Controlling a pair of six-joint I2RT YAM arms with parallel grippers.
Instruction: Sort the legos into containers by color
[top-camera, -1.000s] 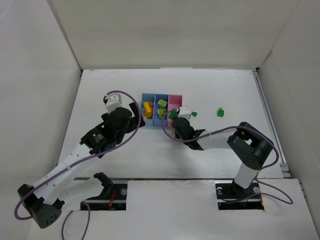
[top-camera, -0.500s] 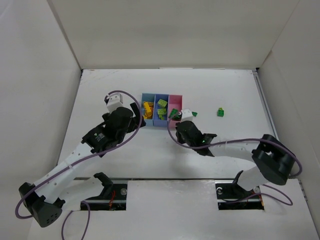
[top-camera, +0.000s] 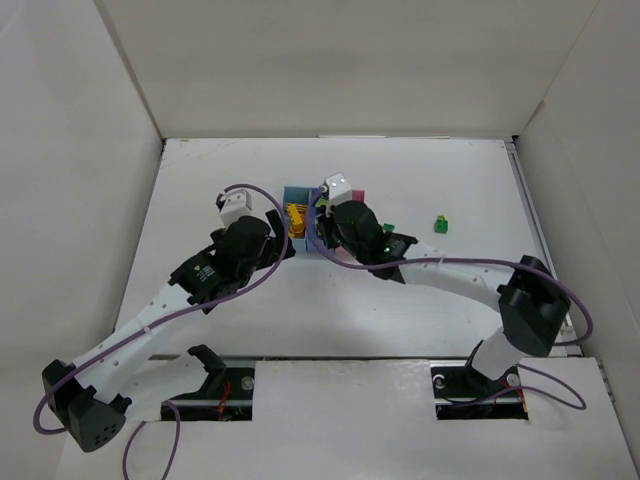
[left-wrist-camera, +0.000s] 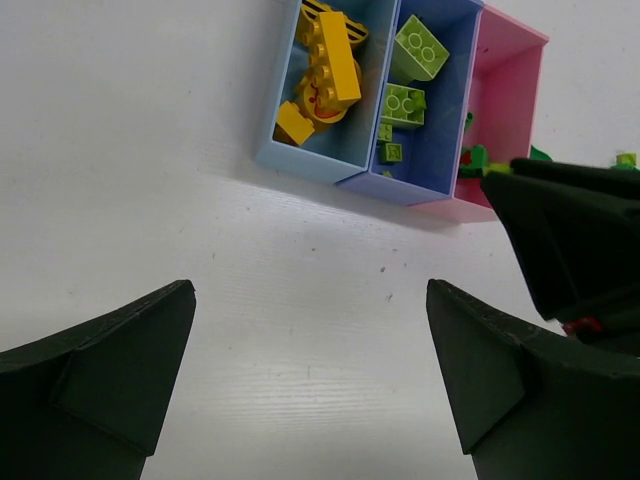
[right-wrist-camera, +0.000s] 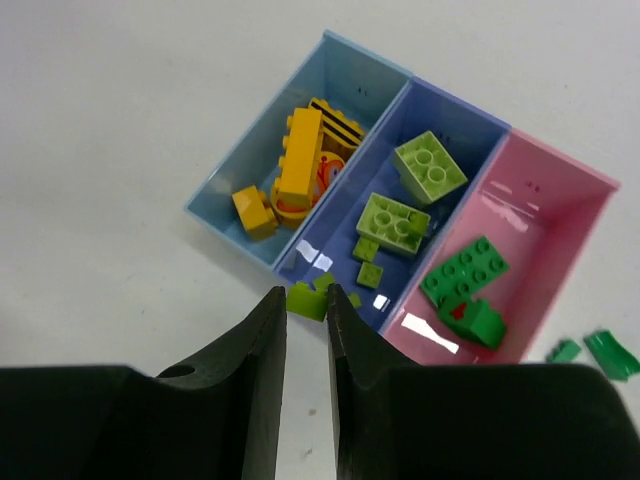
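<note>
My right gripper keeps hold of the small lime brick for now and should lower about 6 cm and move about 2 cm outward before letting go, so that the brick is inside the periwinkle bin: short of there, the brick would catch the bin's near edge.
The tray has a light blue bin (right-wrist-camera: 226, 187) with yellow-orange bricks (right-wrist-camera: 300, 158), a periwinkle bin (right-wrist-camera: 468, 116) with lime bricks (right-wrist-camera: 428, 167) and a pink bin (right-wrist-camera: 560, 215) with dark green bricks (right-wrist-camera: 463, 272). My right gripper (right-wrist-camera: 305, 295) is shut on a small lime brick (right-wrist-camera: 306, 303), above the near edge of the periwinkle bin; it also shows in the top view (top-camera: 319, 238). My left gripper (left-wrist-camera: 308, 288) is open and empty over bare table just in front of the tray (left-wrist-camera: 310, 162), and shows in the top view (top-camera: 281, 241).
Small dark green pieces (right-wrist-camera: 598, 350) lie on the table right of the pink bin. A dark green and lime brick (top-camera: 441, 224) sits further right. White walls enclose the table on three sides. The two wrists are close together at the tray.
My right gripper has swung left from beside the pink bin to over the tray's near edge, with its arm stretching out. My left arm has shifted only slightly.
</note>
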